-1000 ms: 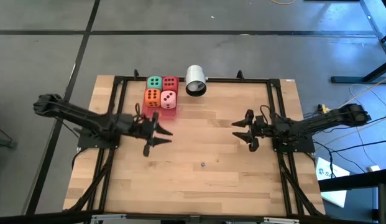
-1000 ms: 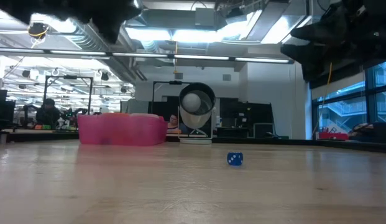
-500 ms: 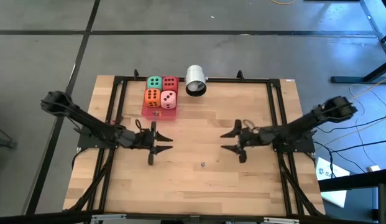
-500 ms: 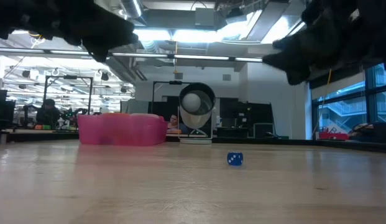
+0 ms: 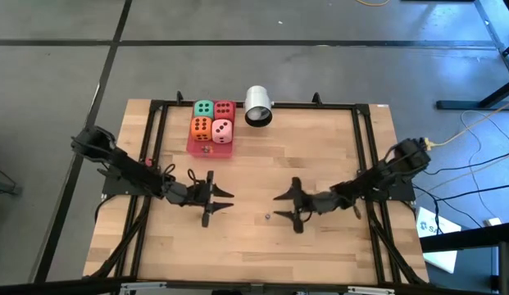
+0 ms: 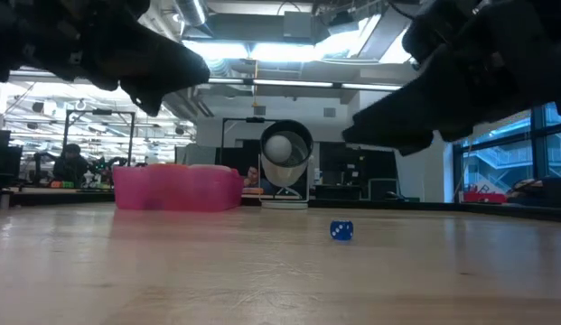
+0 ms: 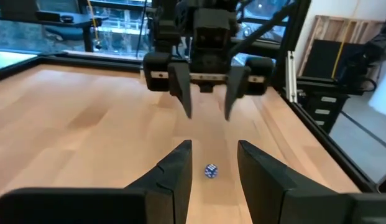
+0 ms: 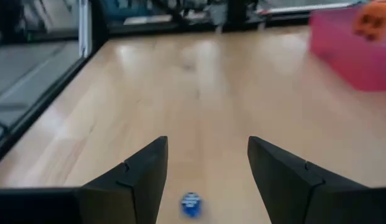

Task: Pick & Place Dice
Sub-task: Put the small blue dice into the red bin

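Note:
The tiny blue cube [image 5: 267,217] needs to go into the pink tray [image 5: 210,147]. My right gripper should grab it by its sides next.
The four dice sit close together in a pink tray [image 5: 210,147] at the table's far left: green [image 5: 203,108], red [image 5: 224,108], orange [image 5: 202,127] and pink [image 5: 223,129]. The orange die [image 8: 372,18] also shows above the tray wall in the right wrist view. My left gripper [image 5: 225,199] is open, near the table's middle and nearer than the tray. My right gripper [image 5: 279,206] is open and faces it. A tiny blue cube [image 5: 267,217] with white pips lies on the wood between them, just ahead of my right gripper [image 8: 205,168].
A white cylinder [image 5: 258,106] lies at the far edge, right of the tray, with its open end toward the low camera [image 6: 285,167]. A black frame [image 5: 365,147] runs around the tabletop. Bare wood lies along the near edge and on the right half.
Both arms have swung toward the near edge and in toward the table's middle, coming lower. My right gripper has moved farther, leftward to the tiny blue cube. Both grippers stay open. The dice and tray have not moved.

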### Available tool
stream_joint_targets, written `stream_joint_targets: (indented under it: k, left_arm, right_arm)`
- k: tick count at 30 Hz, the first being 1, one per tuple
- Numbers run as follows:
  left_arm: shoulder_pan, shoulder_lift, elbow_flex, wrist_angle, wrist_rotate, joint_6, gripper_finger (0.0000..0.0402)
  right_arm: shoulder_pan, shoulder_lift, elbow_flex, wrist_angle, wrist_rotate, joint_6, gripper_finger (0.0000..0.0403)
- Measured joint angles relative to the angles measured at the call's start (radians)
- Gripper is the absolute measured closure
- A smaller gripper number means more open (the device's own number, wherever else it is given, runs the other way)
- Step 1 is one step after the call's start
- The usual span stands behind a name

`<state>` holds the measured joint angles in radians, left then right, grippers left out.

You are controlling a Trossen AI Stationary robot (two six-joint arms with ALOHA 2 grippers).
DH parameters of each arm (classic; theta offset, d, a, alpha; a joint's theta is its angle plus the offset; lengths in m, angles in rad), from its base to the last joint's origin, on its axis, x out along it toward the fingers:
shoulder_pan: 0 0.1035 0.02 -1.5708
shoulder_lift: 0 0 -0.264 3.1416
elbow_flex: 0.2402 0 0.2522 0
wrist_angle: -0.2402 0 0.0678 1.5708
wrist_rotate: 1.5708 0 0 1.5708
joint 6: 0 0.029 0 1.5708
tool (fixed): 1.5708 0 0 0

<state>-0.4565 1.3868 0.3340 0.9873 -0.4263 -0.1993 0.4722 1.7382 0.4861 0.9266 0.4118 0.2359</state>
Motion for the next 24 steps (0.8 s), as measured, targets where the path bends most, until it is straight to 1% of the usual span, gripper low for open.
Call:
stream_joint_targets:
  k: [5,12,19,24]
  left_arm:
    - [-0.022,0.039,0.0,0.031,0.0,-0.033,0.0283]
    - [-0.042,0.052,0.0,0.035,0.0,-0.042,0.0281]
    - [-0.042,0.052,0.0,0.035,-0.002,-0.044,0.0283]
    - [-0.042,0.052,0.0,0.035,-0.002,-0.049,0.0281]
  right_arm:
    - [0.036,0.099,0.116,-0.142,0.0,0.003,0.0181]
    - [0.066,0.161,0.142,-0.145,0.076,0.045,0.0185]
    - [0.066,0.27,0.198,-0.15,0.078,0.071,0.02]
    - [0.066,0.289,0.204,-0.154,0.078,0.072,0.0207]
